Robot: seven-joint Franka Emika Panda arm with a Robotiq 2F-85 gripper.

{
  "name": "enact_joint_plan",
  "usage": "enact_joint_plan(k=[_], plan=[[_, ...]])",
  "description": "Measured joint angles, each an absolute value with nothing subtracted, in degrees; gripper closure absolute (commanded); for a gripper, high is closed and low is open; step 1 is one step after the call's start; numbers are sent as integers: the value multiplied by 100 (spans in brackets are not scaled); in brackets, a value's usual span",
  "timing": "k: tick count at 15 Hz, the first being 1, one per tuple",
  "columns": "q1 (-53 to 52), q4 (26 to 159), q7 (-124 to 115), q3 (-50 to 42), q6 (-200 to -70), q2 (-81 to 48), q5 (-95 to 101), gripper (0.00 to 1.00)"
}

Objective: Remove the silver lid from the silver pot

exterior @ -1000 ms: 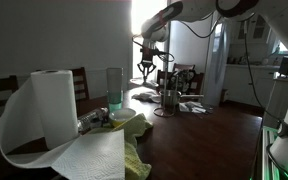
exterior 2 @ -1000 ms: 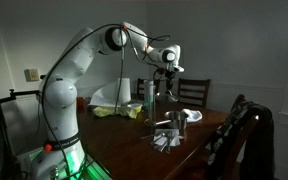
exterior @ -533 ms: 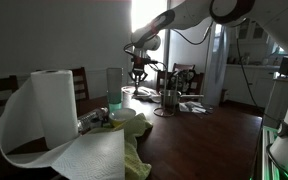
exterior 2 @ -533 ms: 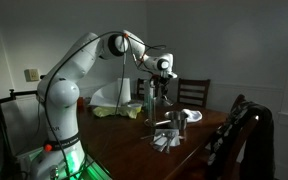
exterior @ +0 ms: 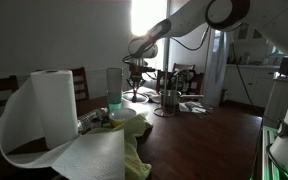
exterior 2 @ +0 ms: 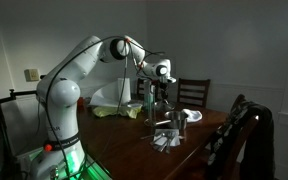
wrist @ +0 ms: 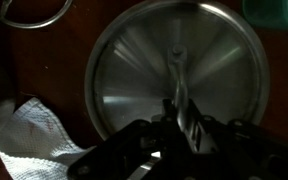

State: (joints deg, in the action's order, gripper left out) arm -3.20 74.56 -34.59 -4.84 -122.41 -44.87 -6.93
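Note:
The lid hangs above the table beside the pot (exterior: 170, 100) and would fall if released, so my gripper keeps holding the lid for now. It should first lower about 6 cm and move about 4 cm back toward my base, then let go of the lid.
In the wrist view the silver lid (wrist: 134, 80) fills most of the frame, a round shiny disc with a thin upright handle at its centre. My gripper (wrist: 181, 125) is shut on that handle. In both exterior views the gripper (exterior: 134, 88) (exterior 2: 156, 95) hangs low over the table, off to one side of the silver pot (exterior: 170, 100) (exterior 2: 172, 124). The pot stands upright on the dark table. The lid itself is plain to see in the exterior views, just under the gripper.
A paper towel roll (exterior: 54, 105) and a tall clear tumbler (exterior: 114, 88) stand near the camera, with a yellow-green cloth (exterior: 134, 130) beside them. A crumpled white cloth (wrist: 29, 125) lies under the lid's edge. A metal rim (wrist: 29, 12) shows top left. Chairs (exterior 2: 192, 92) stand behind the table.
My gripper has moved down and sideways, away from the pot, toward the tumbler side of the table. The pot has stayed in place.

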Motion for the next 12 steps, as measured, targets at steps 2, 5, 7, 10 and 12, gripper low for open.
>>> enact_joint_plan(k=[2, 5, 7, 10, 12], plan=[[-323, 7506, -3458, -519, -12299, -4514, -587, 96], [-323, 7539, -3458, -582, -12318, -4572, -482, 96], [-322, 7586, -3458, -617, -12319, -4607, -475, 96], [-316, 7648, -3458, -654, -12305, -4658, -475, 96], [-314, 7650, -3458, -674, -12298, -4705, -475, 96]])
